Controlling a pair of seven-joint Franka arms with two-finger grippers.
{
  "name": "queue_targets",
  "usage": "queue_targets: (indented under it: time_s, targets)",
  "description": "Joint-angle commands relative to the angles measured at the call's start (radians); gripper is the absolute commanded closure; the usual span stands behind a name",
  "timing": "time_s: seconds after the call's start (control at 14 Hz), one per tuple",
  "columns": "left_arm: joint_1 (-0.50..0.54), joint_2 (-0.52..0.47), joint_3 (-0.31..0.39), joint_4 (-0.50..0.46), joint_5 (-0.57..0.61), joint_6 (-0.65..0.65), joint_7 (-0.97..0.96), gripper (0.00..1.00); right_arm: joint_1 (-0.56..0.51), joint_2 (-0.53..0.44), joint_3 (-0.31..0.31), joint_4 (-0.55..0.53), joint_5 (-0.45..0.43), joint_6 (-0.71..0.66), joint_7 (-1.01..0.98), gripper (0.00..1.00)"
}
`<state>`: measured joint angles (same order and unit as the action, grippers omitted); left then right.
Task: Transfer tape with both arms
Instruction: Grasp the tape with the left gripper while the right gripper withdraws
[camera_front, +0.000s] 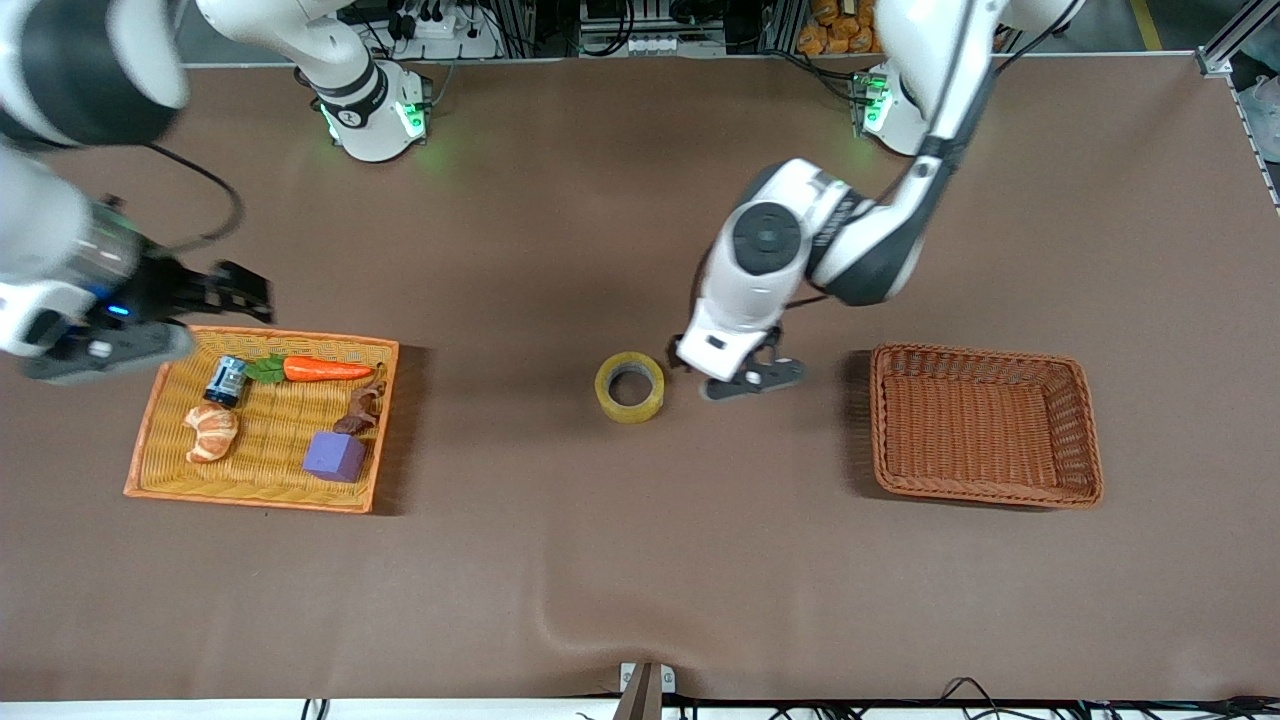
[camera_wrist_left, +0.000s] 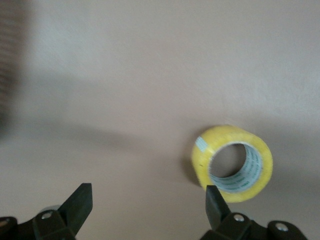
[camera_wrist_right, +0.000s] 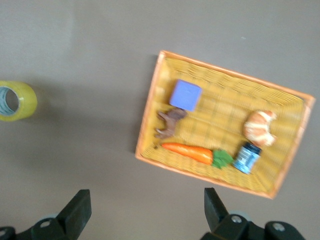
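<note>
My left gripper grabs the tape by its ring wall (camera_front: 653, 372) next, to transfer it into the brown basket.
The tape (camera_front: 630, 387), a yellowish roll with a pale core, lies flat on the brown table between the two baskets. My left gripper (camera_front: 748, 378) is low over the table beside it, toward the left arm's end, open and empty. In the left wrist view the tape (camera_wrist_left: 232, 162) lies just off one fingertip (camera_wrist_left: 214, 200) of the left gripper (camera_wrist_left: 147, 202). My right gripper (camera_front: 250, 290) hangs over the orange tray's edge that is farthest from the front camera, open and empty (camera_wrist_right: 146, 207). The tape also shows in the right wrist view (camera_wrist_right: 17, 101).
An orange wicker tray (camera_front: 260, 500) at the right arm's end holds a carrot (camera_front: 325, 369), a croissant (camera_front: 212, 432), a purple cube (camera_front: 335, 456), a small can (camera_front: 227, 381) and a brown figure (camera_front: 362, 408). An empty brown basket (camera_front: 985, 352) stands toward the left arm's end.
</note>
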<state>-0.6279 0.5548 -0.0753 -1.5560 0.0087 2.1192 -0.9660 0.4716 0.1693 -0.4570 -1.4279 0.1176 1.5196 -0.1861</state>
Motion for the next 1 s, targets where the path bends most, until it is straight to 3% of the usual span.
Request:
queue_targets:
  time_s: [0.0, 0.07, 0.14, 0.5, 0.64, 0.71, 0.79, 0.93]
  targets:
    - [-0.048, 0.141, 0.012, 0.14, 0.039, 0.024, -0.114, 0.0, -0.185, -0.088, 0.146, -0.02, -0.016, -0.029, -0.003, 0.0]
    - [-0.058, 0.17, 0.015, 0.155, 0.039, 0.053, -0.125, 0.0, -0.3, -0.117, 0.266, -0.019, -0.032, -0.029, 0.017, 0.0]
    - [-0.058, 0.191, 0.015, 0.157, 0.039, 0.083, -0.128, 0.0, -0.392, -0.128, 0.346, -0.017, -0.048, -0.032, 0.028, 0.0]
    - [-0.092, 0.237, 0.017, 0.154, 0.042, 0.127, -0.157, 0.01, -0.438, -0.217, 0.35, -0.077, -0.061, -0.059, 0.074, 0.0]
    - [-0.092, 0.252, 0.017, 0.152, 0.04, 0.128, -0.158, 0.2, -0.438, -0.229, 0.342, -0.103, -0.16, -0.047, 0.071, 0.0]
    - [-0.095, 0.261, 0.017, 0.154, 0.04, 0.131, -0.158, 0.22, -0.438, -0.231, 0.336, -0.118, -0.179, -0.029, 0.071, 0.0]
    - [-0.098, 0.272, 0.017, 0.152, 0.04, 0.152, -0.158, 0.32, -0.436, -0.231, 0.319, -0.131, -0.179, -0.013, 0.071, 0.0]
    - [-0.101, 0.284, 0.017, 0.152, 0.04, 0.171, -0.16, 0.63, -0.436, -0.231, 0.316, -0.181, -0.177, 0.026, 0.079, 0.0]
